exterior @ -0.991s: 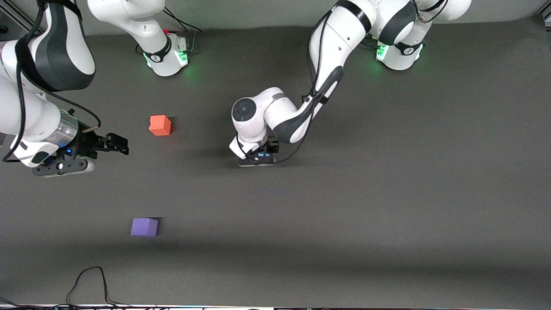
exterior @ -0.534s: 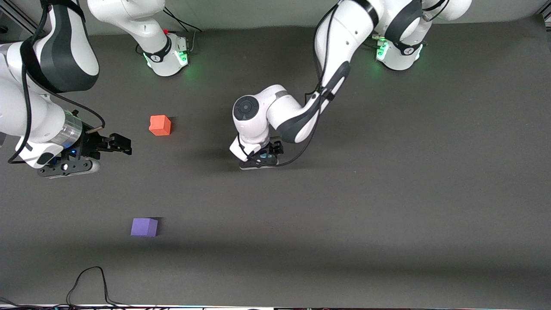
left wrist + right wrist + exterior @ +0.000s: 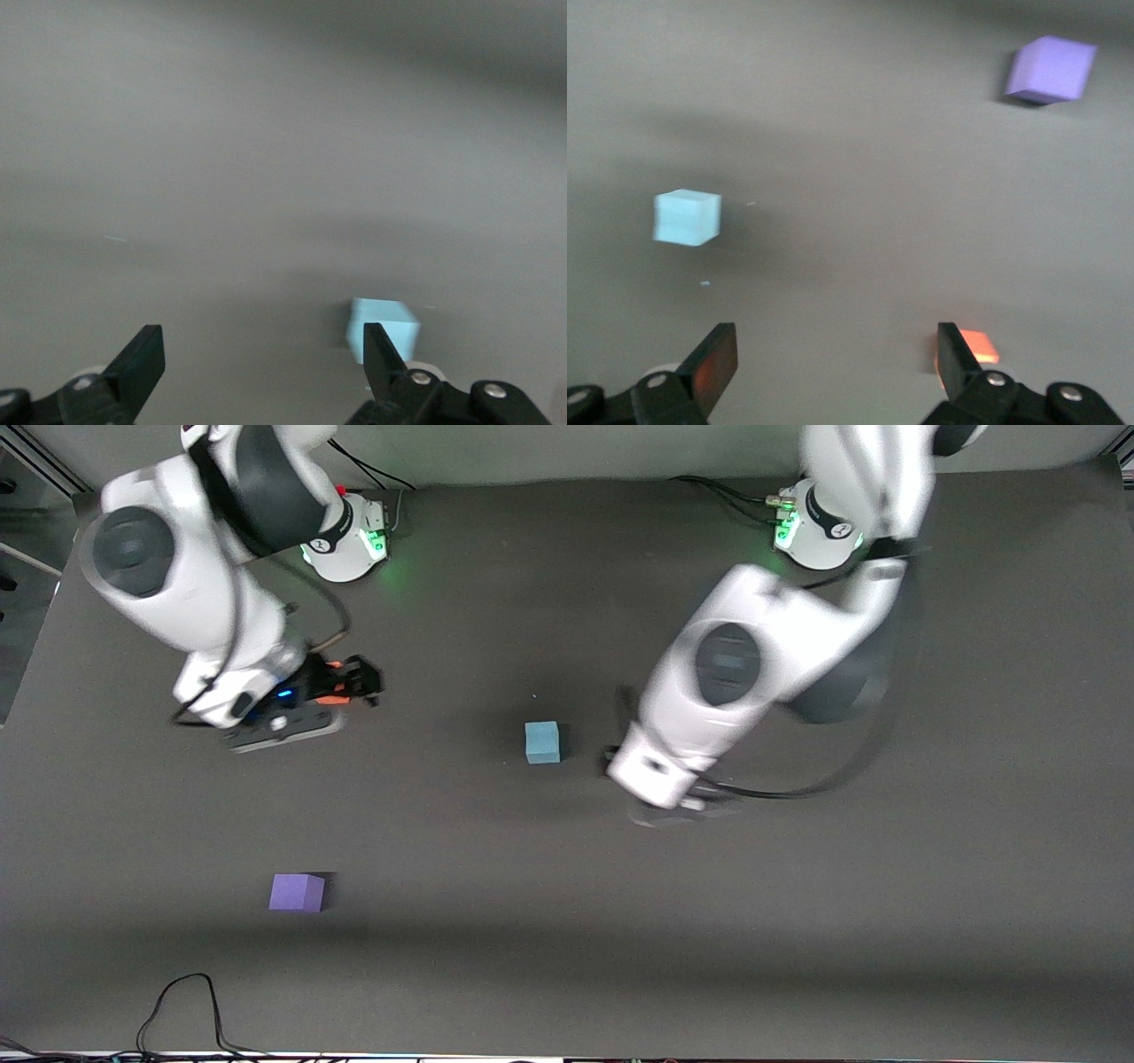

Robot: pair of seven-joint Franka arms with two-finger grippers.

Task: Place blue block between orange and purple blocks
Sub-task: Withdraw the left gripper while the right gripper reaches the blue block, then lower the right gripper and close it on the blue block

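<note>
The right gripper grips two opposite sides of the blue block next, to set the blue block [image 3: 542,742] between the orange and purple blocks.
The blue block [image 3: 542,742] sits free on the mat mid-table; it also shows in the left wrist view [image 3: 385,332] and the right wrist view [image 3: 687,217]. My left gripper [image 3: 675,797] is open and empty, beside the blue block toward the left arm's end [image 3: 261,363]. The orange block [image 3: 331,697] is mostly hidden under my right gripper [image 3: 357,683], which is open and empty over it; the block lies by one finger [image 3: 976,346]. The purple block [image 3: 297,892] lies nearer the front camera [image 3: 1052,69].
The dark mat [image 3: 797,921] covers the table. A black cable [image 3: 182,1001] loops at the front edge near the right arm's end. The two arm bases [image 3: 345,536] stand along the edge farthest from the front camera.
My left gripper let go of the blue block and drew away toward the left arm's end. My right gripper swung in from the table's end to over the orange block.
</note>
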